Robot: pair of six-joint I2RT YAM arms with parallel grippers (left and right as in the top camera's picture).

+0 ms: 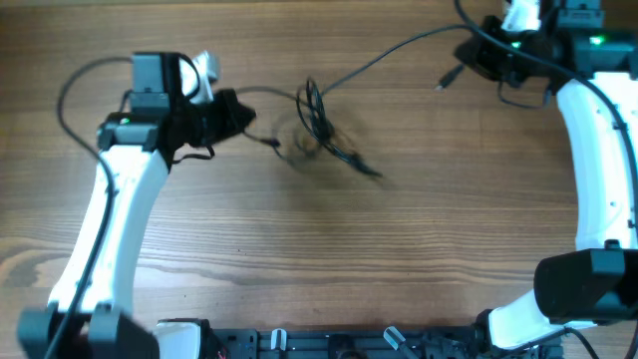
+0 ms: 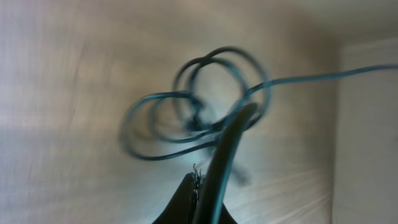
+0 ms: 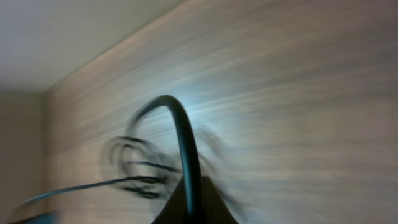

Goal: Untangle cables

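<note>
The loops of cable hang lifted and blurred between both grippers. My left gripper should keep holding its piece of cable and first lower it about 11 cm and move it about 2 cm to the left, because that piece would drop from too high up if I opened it now.
The cables (image 1: 317, 128) are thin black cords knotted in loops at the middle back of the wooden table (image 1: 329, 259), lifted and blurred. One strand runs left to my left gripper (image 1: 242, 117), which is shut on it. Another strand (image 1: 399, 48) runs up and right to my right gripper (image 1: 477, 52), which is shut on it; a plug end (image 1: 448, 78) hangs below that gripper. In the left wrist view the shut fingers (image 2: 200, 186) hold a cord (image 2: 227, 149) leading to the loops (image 2: 199, 112). In the right wrist view the shut fingers (image 3: 194, 199) hold a cord (image 3: 183, 137); the loops (image 3: 140, 168) are blurred.
The left arm (image 1: 120, 199) reaches in from the left, the right arm (image 1: 603, 150) from the right edge. A black rail (image 1: 329, 344) lies along the table's front edge.
</note>
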